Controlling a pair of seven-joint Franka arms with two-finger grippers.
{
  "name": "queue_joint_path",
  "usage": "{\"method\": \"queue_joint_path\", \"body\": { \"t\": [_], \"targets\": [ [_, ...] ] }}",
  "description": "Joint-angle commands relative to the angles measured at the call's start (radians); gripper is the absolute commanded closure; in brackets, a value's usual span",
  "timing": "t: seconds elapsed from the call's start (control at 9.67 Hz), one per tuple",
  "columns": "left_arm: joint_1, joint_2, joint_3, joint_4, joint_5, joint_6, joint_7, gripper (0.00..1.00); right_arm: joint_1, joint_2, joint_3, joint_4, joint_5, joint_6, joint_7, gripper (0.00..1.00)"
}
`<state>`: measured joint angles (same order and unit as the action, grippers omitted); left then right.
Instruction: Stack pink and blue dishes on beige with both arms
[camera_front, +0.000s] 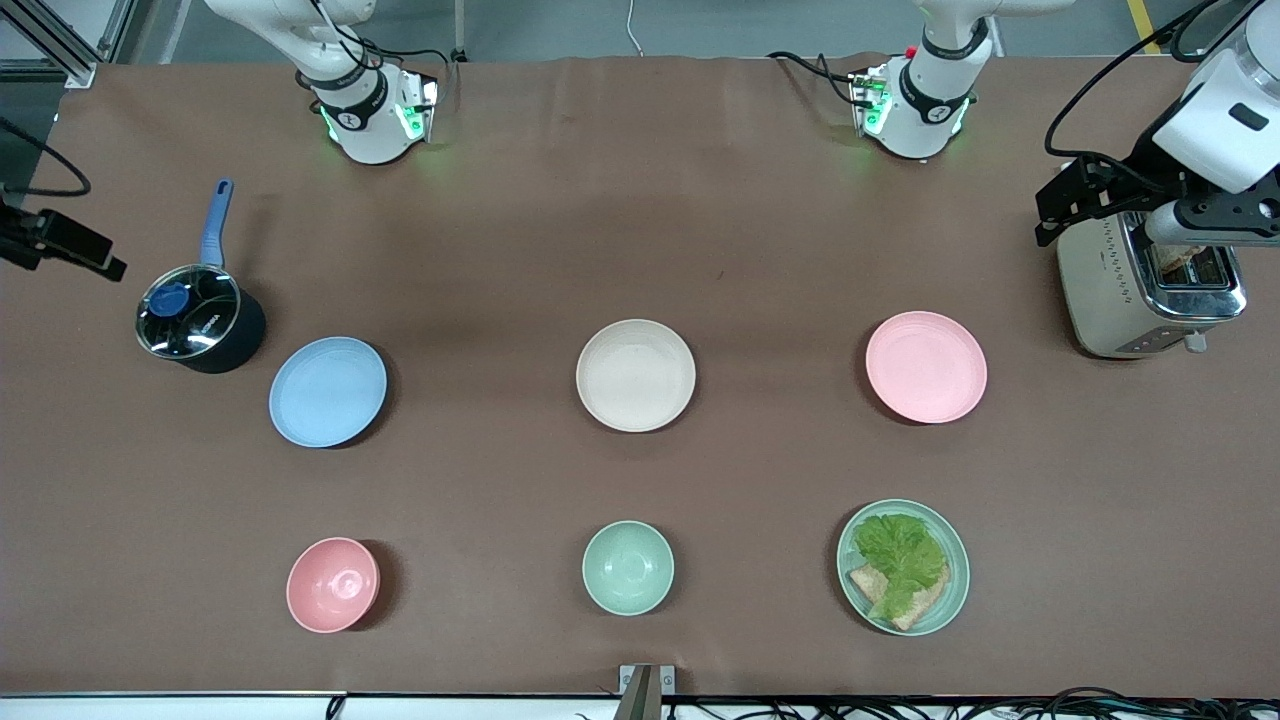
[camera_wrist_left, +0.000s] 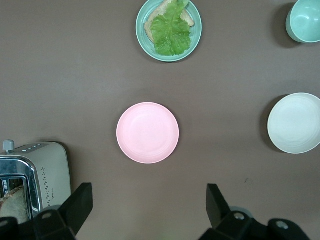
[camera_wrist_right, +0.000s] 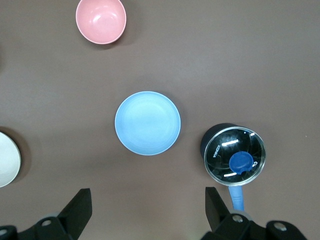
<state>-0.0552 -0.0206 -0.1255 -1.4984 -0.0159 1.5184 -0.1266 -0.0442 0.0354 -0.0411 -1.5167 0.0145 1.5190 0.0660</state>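
Observation:
The blue plate (camera_front: 328, 391) should go onto the beige one, so my right gripper needs to grab the blue plate by its rim next.
Three plates of equal size lie flat and apart in a row across the brown table. The beige plate (camera_front: 636, 375) is in the middle, the pink plate (camera_front: 926, 367) toward the left arm's end, and the blue plate (camera_front: 328, 391) toward the right arm's end. My left gripper (camera_wrist_left: 149, 200) hangs open and empty high over bare cloth, between the pink plate (camera_wrist_left: 148, 132) and its own base. My right gripper (camera_wrist_right: 148, 202) is likewise open and empty, high over the cloth by the blue plate (camera_wrist_right: 148, 123). The beige plate (camera_wrist_left: 295, 123) also shows in the left wrist view.
A dark pot (camera_front: 198, 320) with a glass lid and blue handle stands beside the blue plate. A toaster (camera_front: 1150, 285) sits beside the pink plate, partly behind my own left gripper as the front view shows it. Nearer the camera are a pink bowl (camera_front: 333, 584), a mint bowl (camera_front: 628, 567) and a mint plate (camera_front: 955, 590) with lettuce and bread.

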Motion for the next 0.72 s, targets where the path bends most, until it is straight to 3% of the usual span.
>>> {"method": "queue_joint_path", "body": {
  "t": [0.0, 0.21, 0.41, 0.62],
  "targets": [
    [0.002, 0.017, 0.044, -0.022, -0.039, -0.001, -0.001, 0.00, -0.023, 0.068, -0.002, -0.040, 0.005, 0.054, -0.090, 0.00],
    [0.000, 0.056, 0.179, -0.083, -0.139, 0.070, 0.100, 0.00, -0.045, 0.191, -0.122, -0.123, 0.203, 0.198, -0.348, 0.00],
    [0.006, 0.140, 0.205, -0.152, -0.160, 0.182, 0.218, 0.00, -0.057, 0.230, -0.137, -0.289, 0.216, 0.442, -0.490, 0.00],
    [0.012, 0.207, 0.221, -0.245, -0.160, 0.300, 0.368, 0.00, -0.056, 0.277, -0.137, -0.440, 0.307, 0.655, -0.621, 0.00]
  ]
}}
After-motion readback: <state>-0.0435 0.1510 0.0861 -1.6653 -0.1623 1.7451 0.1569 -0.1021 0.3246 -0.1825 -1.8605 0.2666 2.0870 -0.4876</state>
